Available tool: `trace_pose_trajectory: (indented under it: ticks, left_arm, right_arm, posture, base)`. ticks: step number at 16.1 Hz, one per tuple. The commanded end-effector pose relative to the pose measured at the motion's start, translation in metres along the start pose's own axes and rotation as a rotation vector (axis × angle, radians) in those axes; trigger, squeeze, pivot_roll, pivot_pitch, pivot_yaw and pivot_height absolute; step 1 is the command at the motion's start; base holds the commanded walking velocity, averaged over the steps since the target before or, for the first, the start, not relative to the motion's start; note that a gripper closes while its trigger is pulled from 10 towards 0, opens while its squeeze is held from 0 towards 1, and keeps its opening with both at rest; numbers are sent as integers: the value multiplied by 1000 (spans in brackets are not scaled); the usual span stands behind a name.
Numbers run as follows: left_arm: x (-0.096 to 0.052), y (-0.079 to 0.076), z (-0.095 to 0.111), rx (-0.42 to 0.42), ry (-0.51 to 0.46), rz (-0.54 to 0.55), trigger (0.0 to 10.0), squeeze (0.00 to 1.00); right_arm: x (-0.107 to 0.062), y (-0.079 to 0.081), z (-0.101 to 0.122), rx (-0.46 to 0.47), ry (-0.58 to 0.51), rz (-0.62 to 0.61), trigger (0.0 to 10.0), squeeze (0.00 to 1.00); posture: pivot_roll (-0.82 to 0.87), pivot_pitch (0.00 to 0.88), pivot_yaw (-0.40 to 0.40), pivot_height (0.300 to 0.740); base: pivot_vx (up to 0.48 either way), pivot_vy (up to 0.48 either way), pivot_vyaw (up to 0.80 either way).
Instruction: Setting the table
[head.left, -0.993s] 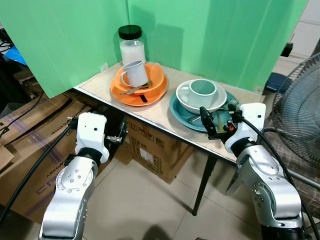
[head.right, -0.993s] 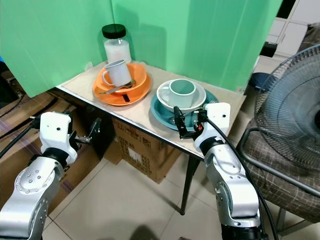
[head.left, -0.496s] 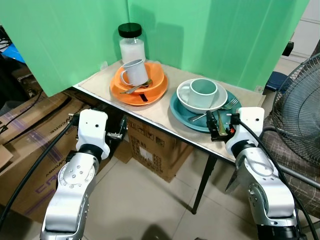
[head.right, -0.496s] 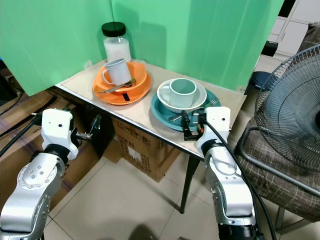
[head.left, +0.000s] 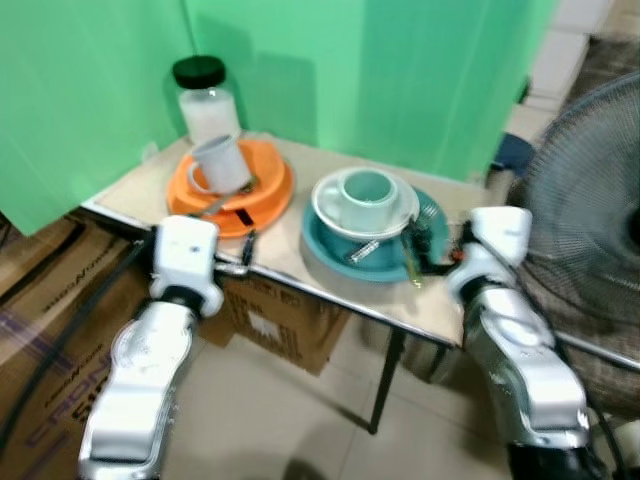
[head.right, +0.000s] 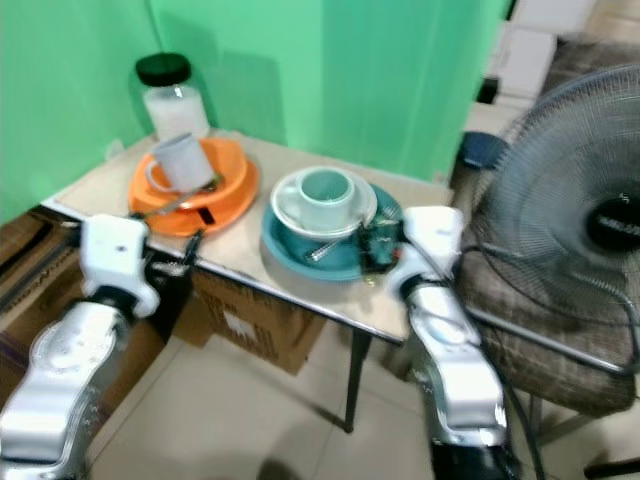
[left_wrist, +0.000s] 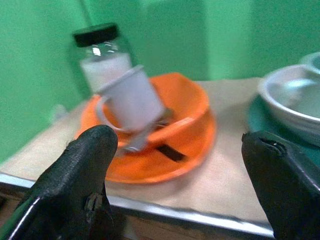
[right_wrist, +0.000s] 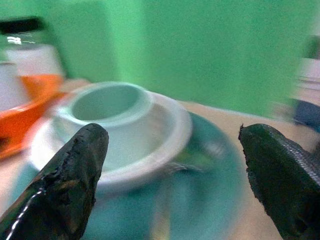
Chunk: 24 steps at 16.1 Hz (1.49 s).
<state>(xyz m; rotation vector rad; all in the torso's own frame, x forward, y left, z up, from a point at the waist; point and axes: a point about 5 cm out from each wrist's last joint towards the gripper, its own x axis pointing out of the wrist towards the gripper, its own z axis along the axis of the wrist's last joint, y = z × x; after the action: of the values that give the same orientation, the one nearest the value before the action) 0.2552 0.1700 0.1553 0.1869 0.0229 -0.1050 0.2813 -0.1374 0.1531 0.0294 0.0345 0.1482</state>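
The pale green cup (head.left: 365, 187) is for setting the table, so the robot's right gripper should next pick up the cup by its rim (head.left: 367, 172).
A small table (head.left: 288, 222) holds two stacks. On the left, a grey mug (head.left: 218, 164) leans in an orange bowl on an orange plate (head.left: 262, 190), with cutlery beside it. On the right, a pale green cup (head.left: 365, 187) sits in a white bowl (head.left: 393, 213) on a teal plate (head.left: 378, 262), where a spoon (head.left: 362, 250) lies. My left gripper (head.left: 246, 254) is open at the table's front edge, facing the orange plate (left_wrist: 185, 125). My right gripper (head.left: 413, 254) is open at the teal plate's near rim, facing the white bowl (right_wrist: 150, 140).
A jar (head.left: 204, 96) with a black lid stands behind the orange plate, against a green backdrop (head.left: 380, 70). A large fan (head.left: 590, 190) stands close on the right. Cardboard boxes (head.left: 270, 320) sit under the table and on the floor to the left.
The whole picture has shifted and blurred, so the camera moved. Both grippers have come forward to the table's front edge, the right one now at the teal plate's rim.
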Motion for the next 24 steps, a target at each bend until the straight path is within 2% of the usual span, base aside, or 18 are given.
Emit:
trace_pose_trajectory:
  ticks: [1,4,5,7,9,11,13,14,15,16,17,18,20,21,22,24]
  left_arm:
    - [0,-4,5,-7,-23,-24,10000,153]
    - [1,-4,8,3,-35,-37,10000,141]
    - [2,-5,9,3,-36,-49,10000,125]
    - [1,-11,10,-1,-35,-114,10000,86]
    - [-2,-18,8,40,-12,-215,10000,71]
    - [-4,-22,8,37,-9,-295,10000,67]
    - [-11,-32,11,13,12,-510,10000,0]
    - [-13,-34,10,7,24,-551,10000,0]
    - [-14,-37,9,19,33,-613,10000,0]
    - [-12,-37,7,70,29,-638,10000,0]
    - [-12,-37,6,87,30,-650,10000,0]
    - [-14,-37,5,105,34,-682,10000,0]
    - [-22,-38,3,110,52,-760,10000,0]
    - [-26,-39,3,118,54,-789,10000,0]
    - [-30,-40,3,127,54,-808,10000,0]
    - [-32,-40,0,138,63,-816,10000,0]
  right_arm:
    - [-2,-12,4,-29,-15,-56,10000,0]
    - [1,-19,14,24,-51,-101,10000,0]
    - [3,-18,18,7,-53,-78,10000,0]
    - [6,-16,31,-88,-84,-7,10000,0]
    - [9,-14,40,-274,-78,146,10000,0]
    - [11,-14,45,-330,-76,211,10000,0]
    - [15,-17,56,-476,-34,346,10000,0]
    - [17,-20,58,-510,-15,353,10000,0]
    - [20,-25,60,-593,34,393,10000,0]
    - [21,-30,60,-666,99,440,10000,690]
    - [21,-32,60,-677,118,451,10000,690]
    - [20,-31,60,-672,163,518,10000,1000]
    - [20,-29,56,-704,223,566,10000,1000]
    - [24,-27,51,-708,247,559,10000,314]
    - [27,-25,46,-697,266,545,10000,0]
    - [32,-24,42,-700,279,532,10000,0]
  posture:
    - [28,22,39,740]
    - [26,21,41,740]
    - [25,22,43,740]
    - [23,22,44,740]
    - [19,23,43,740]
    - [16,23,48,740]
    - [10,19,51,740]
    - [10,19,51,740]
    - [5,21,48,740]
    - [-5,21,46,740]
    - [-5,21,46,740]
    - [-10,22,43,740]
    - [-14,31,41,740]
    - [-13,38,38,740]
    - [-12,40,35,740]
    - [-8,47,22,740]
  base:
    - [334,0,800]
    - [320,0,460]
    - [266,0,0]
    - [0,0,0]
    - [0,0,0]
    - [0,0,0]
    - [0,0,0]
    - [0,0,0]
    - [0,0,0]
    - [0,0,0]
    - [0,0,0]
    - [0,0,0]
    - [0,0,0]
    - [0,0,0]
    - [0,0,0]
    - [0,0,0]
